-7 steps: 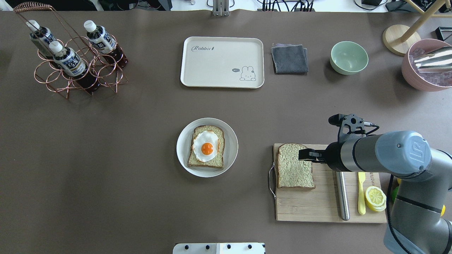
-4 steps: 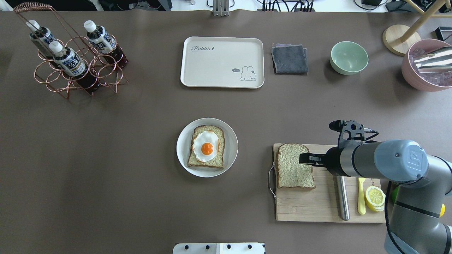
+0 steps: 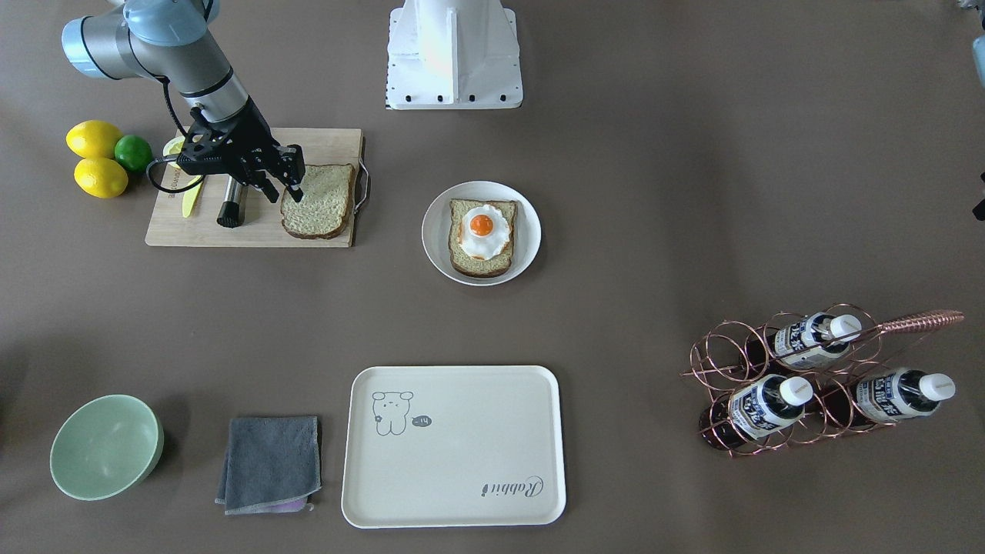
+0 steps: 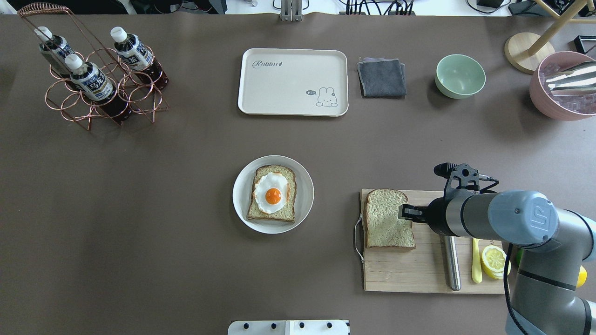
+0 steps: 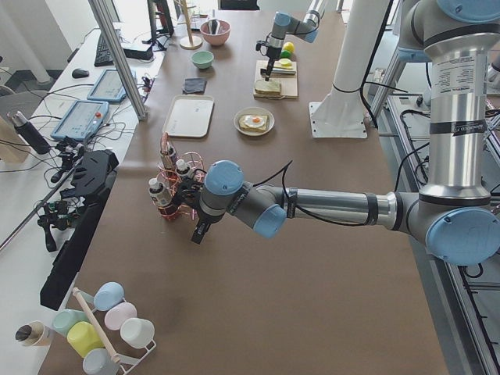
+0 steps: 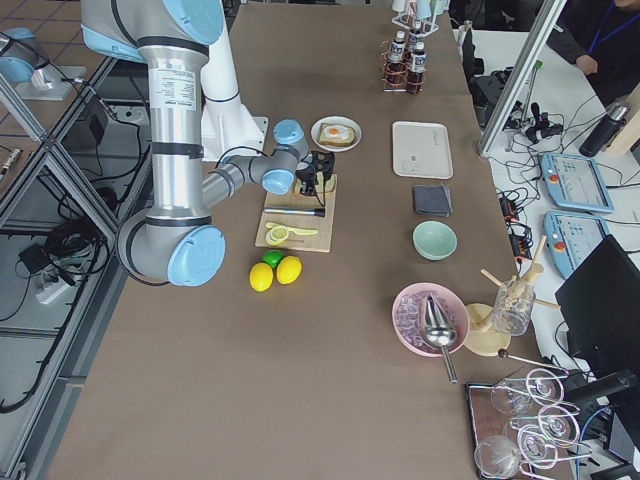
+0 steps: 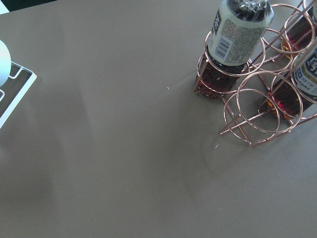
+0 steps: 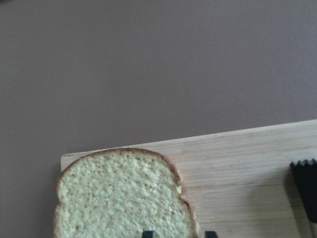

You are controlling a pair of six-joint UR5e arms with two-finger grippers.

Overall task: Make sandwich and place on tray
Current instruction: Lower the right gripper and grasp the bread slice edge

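Observation:
The bread slice needs to be grabbed next by its crust edge facing the steel rod (image 3: pixel 285 208) with my right gripper, to top the fried egg (image 3: pixel 482 231) and make the sandwich.
One bread slice (image 4: pixel 386 218) lies on the wooden cutting board (image 4: pixel 419 274); it also shows in the front view (image 3: pixel 322 204) and the right wrist view (image 8: pixel 124 193). My right gripper (image 4: pixel 404 211) is open and hangs low over that slice's right edge, one finger over the bread and one over the board (image 3: pixel 283 183). The other bread slice (image 4: pixel 274 211), with the fried egg (image 4: pixel 271 186) on top, sits on a round white plate (image 4: pixel 242 190). The cream tray (image 4: pixel 292 81) lies at the table's far middle. My left gripper (image 5: pixel 198 232) hovers by the bottle rack; I cannot tell if it is open or shut.
On the board lie a steel rod (image 4: pixel 450 260), a yellow knife (image 4: pixel 476 263) and a lemon slice (image 4: pixel 494 260). A grey cloth (image 4: pixel 382 77) and a green bowl (image 4: pixel 460 76) sit right of the tray. A copper bottle rack (image 4: pixel 100 83) stands far left.
My right gripper has moved slightly toward the robot along the bread's right edge and come lower. Bread, plate and tray have not moved.

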